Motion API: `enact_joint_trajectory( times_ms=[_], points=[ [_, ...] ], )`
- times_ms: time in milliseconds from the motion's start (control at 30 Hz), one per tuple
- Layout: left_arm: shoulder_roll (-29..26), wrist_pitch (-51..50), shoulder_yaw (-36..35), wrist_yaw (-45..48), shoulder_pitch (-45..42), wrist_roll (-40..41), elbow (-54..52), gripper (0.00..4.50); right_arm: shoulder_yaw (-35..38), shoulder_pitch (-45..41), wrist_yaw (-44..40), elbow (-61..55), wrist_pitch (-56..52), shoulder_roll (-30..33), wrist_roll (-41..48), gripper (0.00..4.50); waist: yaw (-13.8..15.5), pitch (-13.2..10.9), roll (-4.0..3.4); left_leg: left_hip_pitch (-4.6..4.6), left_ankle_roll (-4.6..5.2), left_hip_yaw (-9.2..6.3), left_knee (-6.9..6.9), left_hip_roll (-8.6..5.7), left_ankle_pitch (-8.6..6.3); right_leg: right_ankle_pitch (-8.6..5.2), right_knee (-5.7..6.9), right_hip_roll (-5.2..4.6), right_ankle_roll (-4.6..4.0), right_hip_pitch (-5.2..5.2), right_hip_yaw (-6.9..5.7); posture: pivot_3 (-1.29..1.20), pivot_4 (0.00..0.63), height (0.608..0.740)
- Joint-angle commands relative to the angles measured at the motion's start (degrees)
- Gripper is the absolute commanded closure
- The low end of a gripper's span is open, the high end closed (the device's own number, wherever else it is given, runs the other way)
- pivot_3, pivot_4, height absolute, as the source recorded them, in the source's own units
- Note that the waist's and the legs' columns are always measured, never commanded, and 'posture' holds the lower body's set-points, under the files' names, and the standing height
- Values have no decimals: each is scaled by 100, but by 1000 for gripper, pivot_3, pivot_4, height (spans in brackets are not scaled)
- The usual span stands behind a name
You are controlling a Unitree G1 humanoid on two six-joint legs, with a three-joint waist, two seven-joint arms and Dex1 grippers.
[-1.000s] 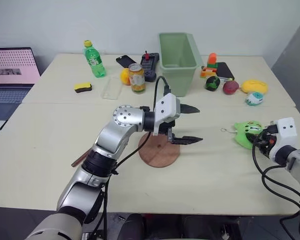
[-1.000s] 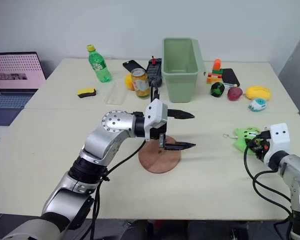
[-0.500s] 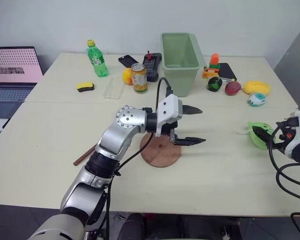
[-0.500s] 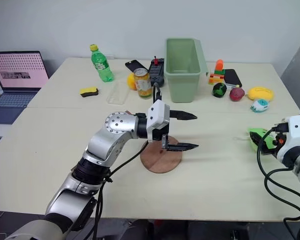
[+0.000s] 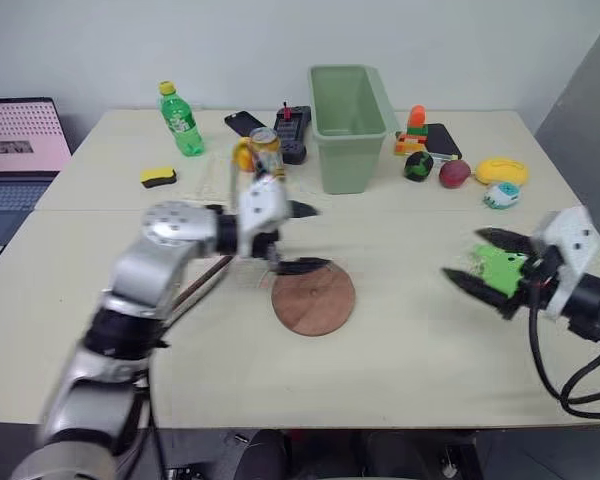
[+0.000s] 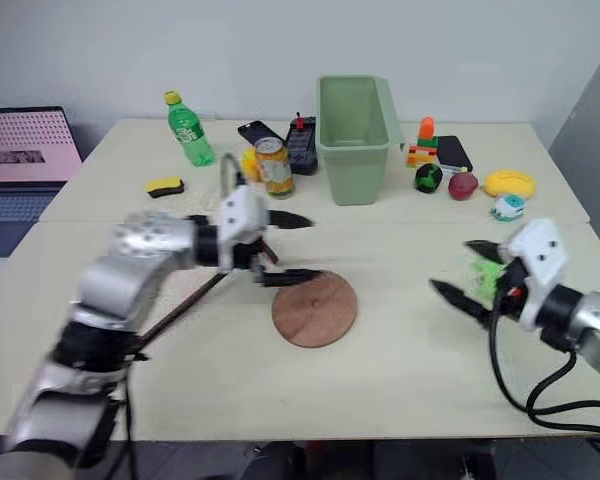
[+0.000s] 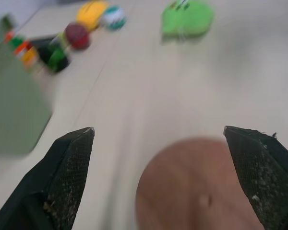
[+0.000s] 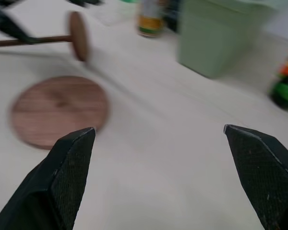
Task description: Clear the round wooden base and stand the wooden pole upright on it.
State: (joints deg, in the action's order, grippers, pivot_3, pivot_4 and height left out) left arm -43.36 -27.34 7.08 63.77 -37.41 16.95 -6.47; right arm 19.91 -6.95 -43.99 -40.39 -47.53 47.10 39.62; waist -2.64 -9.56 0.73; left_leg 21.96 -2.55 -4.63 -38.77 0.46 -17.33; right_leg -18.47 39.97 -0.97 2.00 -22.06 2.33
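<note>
The left gripper should take hold of the middle of the pole's body (image 5: 201, 282) next, because the wooden pole is long and has a disc on its end.
The round wooden base (image 5: 313, 298) lies flat mid-table with nothing on it; its small centre hole shows in the left wrist view (image 7: 201, 191). The wooden pole (image 5: 200, 285) lies on the table to the left of the base, and its end disc (image 8: 78, 42) stands on edge in the right wrist view. My left gripper (image 5: 320, 238) hovers open and empty well above the left part of the base. Off to the right of the base, my right gripper (image 5: 485, 262) is raised, open and empty, pointing toward the base.
A green toy (image 5: 502, 268) lies on the table just behind the right gripper. At the back stand a green bin (image 5: 348, 125), a can (image 5: 266, 150), a green bottle (image 5: 180, 120), a yellow sponge (image 5: 157, 177) and fruit and toys (image 5: 455, 172). A laptop (image 5: 20, 135) sits far left.
My left arm swung left, so its gripper now hovers well above the base's left part. The right gripper opened, rose off the green toy and moved toward the base. The camera shifted too.
</note>
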Motion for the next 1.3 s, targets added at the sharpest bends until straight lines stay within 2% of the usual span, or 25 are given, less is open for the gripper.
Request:
enact_joint_trajectory(
  times_ms=[33, 167, 267, 567, 833, 1000, 1133, 1300],
  points=[
    [-822, -850, -412, -3, -58, -7, -292, 0, -564, -593, -159, -165, 53, -46, 413, 13, 41, -6, 7, 2, 0, -1, -2, -1, 0, 0, -2, -1, 0, 0, 0, 0, 150, 740],
    [-1520, -1455, -178, 231, -135, -115, -70, 0, -1256, -1124, -202, 62, 173, -308, 424, 13, 101, -8, 11, 2, 0, -4, -2, -4, 0, 0, -8, -2, 1, 2, -8, 0, 150, 740],
    [-1748, -1524, 132, 367, -227, -346, 145, 0, -1647, -1365, -219, 193, 305, -461, 290, 13, 104, -9, 11, 2, 0, -3, -2, -6, 0, -1, -7, -4, 1, 2, -9, 0, 150, 740],
    [-1422, -1875, 1434, 653, -1077, -1167, 1182, 0, -2149, -1430, -100, 73, 386, -810, 275, 13, 82, -12, 15, 7, 0, -1, -2, -6, 0, -1, -1, 0, 1, -8, -7, 0, 150, 740],
    [-1132, -1917, 2006, 1036, -1415, -1603, 1894, 0, -2383, -1262, -150, -169, 299, -772, 351, 13, 79, -12, 16, 14, -1, -3, -3, 0, 0, -1, 1, 3, 1, -17, -8, 0, 150, 740],
    [-1056, -1681, 2102, 1171, -1494, -1829, 2126, 0, -2422, -1092, -101, -283, 344, -709, 283, 13, 80, -13, 16, 14, -1, -5, -3, 1, 0, -1, 2, 2, 1, -18, -9, 0, 150, 740],
    [-919, -1392, 2182, 1168, -1550, -2055, 2452, 654, -2398, -937, -71, -397, 326, -681, 339, 0, 82, -12, 16, 14, -1, -4, -3, 0, 0, -1, 2, 2, 1, -17, -8, 0, 150, 740],
    [-760, -1264, 2209, 1248, -1470, -2218, 2532, 1698, -2382, -830, -24, -508, 298, -666, 382, 0, 83, -13, 16, 15, -1, -5, -5, -1, 0, -1, 1, -1, 1, -17, -9, 0, 150, 740]
  ],
)
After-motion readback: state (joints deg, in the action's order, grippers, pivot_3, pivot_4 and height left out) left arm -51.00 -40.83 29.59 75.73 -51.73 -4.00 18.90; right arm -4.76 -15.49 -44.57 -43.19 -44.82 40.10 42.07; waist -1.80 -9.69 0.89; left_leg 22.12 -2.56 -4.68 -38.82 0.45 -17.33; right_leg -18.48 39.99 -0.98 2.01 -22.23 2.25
